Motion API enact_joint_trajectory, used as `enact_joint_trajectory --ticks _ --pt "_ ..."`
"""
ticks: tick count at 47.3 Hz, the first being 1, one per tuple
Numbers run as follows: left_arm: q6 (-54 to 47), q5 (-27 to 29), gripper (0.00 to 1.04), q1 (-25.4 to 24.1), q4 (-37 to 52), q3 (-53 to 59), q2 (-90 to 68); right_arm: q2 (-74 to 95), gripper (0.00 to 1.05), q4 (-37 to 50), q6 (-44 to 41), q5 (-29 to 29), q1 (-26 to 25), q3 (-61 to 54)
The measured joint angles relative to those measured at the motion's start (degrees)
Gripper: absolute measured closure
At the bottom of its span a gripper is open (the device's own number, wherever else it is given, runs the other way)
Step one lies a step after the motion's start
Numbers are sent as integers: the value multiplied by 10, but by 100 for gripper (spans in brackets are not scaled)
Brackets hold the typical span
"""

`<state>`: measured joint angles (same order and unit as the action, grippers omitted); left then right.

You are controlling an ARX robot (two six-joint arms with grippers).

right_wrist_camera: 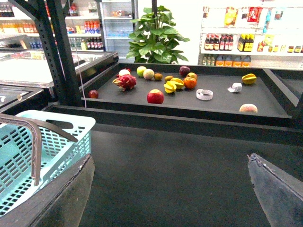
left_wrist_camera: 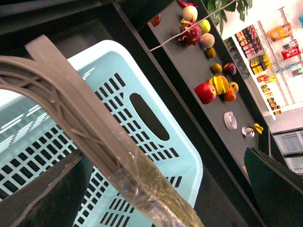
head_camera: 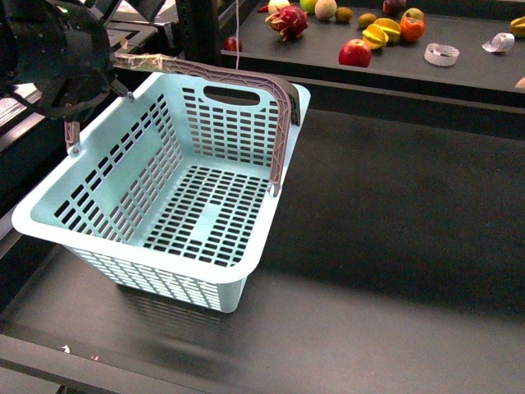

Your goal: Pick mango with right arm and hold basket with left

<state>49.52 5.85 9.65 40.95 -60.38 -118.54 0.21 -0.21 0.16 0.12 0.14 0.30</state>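
The basket (left_wrist_camera: 142, 123) has a raised grey-brown handle. My left gripper needs to grab the basket by that handle next, to hold it steady for the mango.
The pale blue basket (head_camera: 139, 263) stands on the dark lower shelf at the left, empty, with one grey-brown handle (head_camera: 246, 80) raised. My left gripper (left_wrist_camera: 161, 201) is open, and the taped part of that handle (left_wrist_camera: 142, 187) runs between its fingers (left_wrist_camera: 42, 194). The left arm (head_camera: 57, 49) hangs over the basket's far left corner. My right gripper (right_wrist_camera: 170, 194) is open over bare shelf, right of the basket (right_wrist_camera: 71, 124), holding nothing. A star fruit (right_wrist_camera: 249, 78), small and yellow, lies at the far right of the upper fruit tray, well away from both grippers.
The raised tray (right_wrist_camera: 222, 108) holds a dragon fruit (right_wrist_camera: 126, 81), a red apple (right_wrist_camera: 155, 96), yellow fruit wedges (right_wrist_camera: 173, 85), a round orange (right_wrist_camera: 190, 82), two tape rolls (right_wrist_camera: 204, 94) and a peach-coloured fruit (right_wrist_camera: 248, 108). A black rack post (right_wrist_camera: 61, 52) stands left of it.
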Motion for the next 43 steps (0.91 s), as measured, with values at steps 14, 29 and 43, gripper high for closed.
enact_joint_trajectory --ticks 14,29,43 --pt "36 3 6 29 -42 -92 -66 0 8 0 0 0 0 0" --pt "52 5 36 37 -50 -102 -82 0 8 0 0 0 0 0" --pt "114 1 79 47 -40 -80 -72 0 8 0 0 0 0 0"
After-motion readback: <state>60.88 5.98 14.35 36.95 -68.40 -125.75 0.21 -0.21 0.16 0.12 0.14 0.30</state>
